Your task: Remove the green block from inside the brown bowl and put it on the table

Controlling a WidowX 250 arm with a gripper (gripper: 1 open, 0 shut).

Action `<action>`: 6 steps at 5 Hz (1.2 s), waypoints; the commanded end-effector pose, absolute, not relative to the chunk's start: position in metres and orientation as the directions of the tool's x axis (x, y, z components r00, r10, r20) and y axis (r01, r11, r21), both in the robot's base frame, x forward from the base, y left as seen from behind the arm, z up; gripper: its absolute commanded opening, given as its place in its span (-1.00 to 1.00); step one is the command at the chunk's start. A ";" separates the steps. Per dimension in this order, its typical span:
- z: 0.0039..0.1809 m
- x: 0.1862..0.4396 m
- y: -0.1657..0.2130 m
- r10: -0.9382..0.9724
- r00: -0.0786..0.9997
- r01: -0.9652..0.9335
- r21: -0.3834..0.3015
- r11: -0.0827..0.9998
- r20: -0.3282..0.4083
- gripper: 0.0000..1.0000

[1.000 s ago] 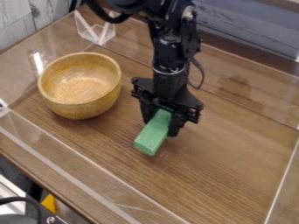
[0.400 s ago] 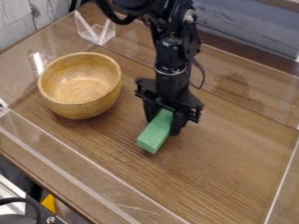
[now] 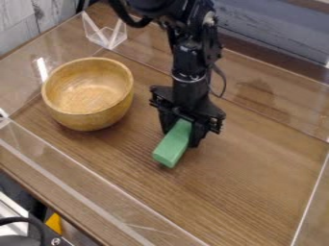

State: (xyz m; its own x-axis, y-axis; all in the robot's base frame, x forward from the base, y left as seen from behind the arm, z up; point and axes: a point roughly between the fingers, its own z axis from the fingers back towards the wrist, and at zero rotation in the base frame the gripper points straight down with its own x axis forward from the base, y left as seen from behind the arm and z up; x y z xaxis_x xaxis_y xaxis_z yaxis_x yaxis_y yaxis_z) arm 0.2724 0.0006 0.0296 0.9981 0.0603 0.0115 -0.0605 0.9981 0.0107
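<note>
The lower end of the green block (image 3: 171,149) touches the wood and the block would rest there, so the robot's gripper should open.
The green block (image 3: 171,149) stands tilted on the table (image 3: 244,183), its lower end touching the wood right of the brown bowl (image 3: 88,92). My gripper (image 3: 188,130) points straight down and is shut on the block's upper end; black fingers (image 3: 166,121) flank it. The bowl is empty and sits apart from the block, to the left.
A clear plastic stand (image 3: 106,36) sits at the back left behind the bowl. Clear plastic edging (image 3: 90,202) runs along the table's front and left sides. The black arm (image 3: 190,48) rises above the gripper.
The gripper with the block has hardly moved, the block's lower end still resting on the table. In the last half second nothing moved.
</note>
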 end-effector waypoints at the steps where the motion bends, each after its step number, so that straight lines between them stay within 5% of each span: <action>1: 0.042 0.282 0.001 0.079 0.996 -0.080 0.012 0.997 0.051 -1.00; 2: 0.038 0.276 -0.004 0.024 0.999 -0.024 0.002 1.000 0.045 1.00; 4: 0.045 0.288 0.008 0.101 0.993 -0.099 -0.044 0.994 0.058 1.00; 6: 0.116 0.276 0.011 0.167 0.978 -0.152 -0.119 0.981 0.126 1.00</action>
State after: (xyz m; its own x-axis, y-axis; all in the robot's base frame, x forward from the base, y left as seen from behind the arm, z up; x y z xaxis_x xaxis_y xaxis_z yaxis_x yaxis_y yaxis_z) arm 0.2699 0.0089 0.1043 0.9833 0.1635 0.0801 -0.1537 0.9813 -0.1161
